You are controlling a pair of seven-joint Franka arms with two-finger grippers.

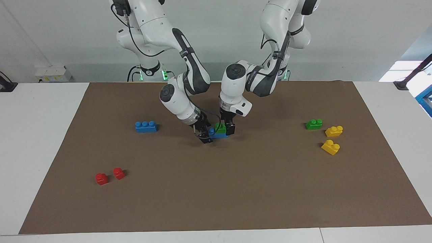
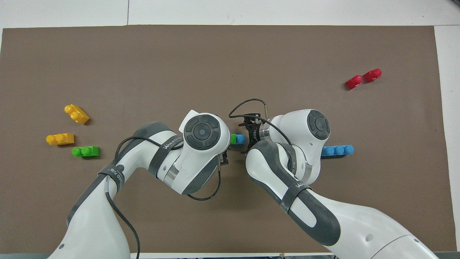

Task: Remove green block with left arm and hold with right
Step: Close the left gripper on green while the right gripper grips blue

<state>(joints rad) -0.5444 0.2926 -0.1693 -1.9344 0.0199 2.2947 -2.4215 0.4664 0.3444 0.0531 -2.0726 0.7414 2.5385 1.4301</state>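
Note:
My right gripper reaches the blue brick next and grabs its loose end, which leaves the green block (image 2: 233, 139) free for pulling off.
The green block (image 1: 220, 128) sits stacked on a blue brick (image 1: 217, 135) in the middle of the brown mat. My left gripper (image 1: 226, 129) points straight down and stands right at the green block. In the overhead view the left hand covers most of the green block (image 2: 233, 139), and the blue brick's end (image 2: 240, 139) shows beside it. My right gripper (image 1: 205, 135) comes in low and slanted from the right arm's end of the table. It is open at the free end of that blue brick, seen again as the right gripper (image 2: 246, 139) from overhead.
A second green brick (image 1: 314, 124) and two yellow bricks (image 1: 333, 131) (image 1: 330, 147) lie toward the left arm's end. A loose blue three-stud brick (image 1: 145, 126) and two red bricks (image 1: 101, 178) (image 1: 118, 173) lie toward the right arm's end. All rest on the brown mat (image 1: 216, 195).

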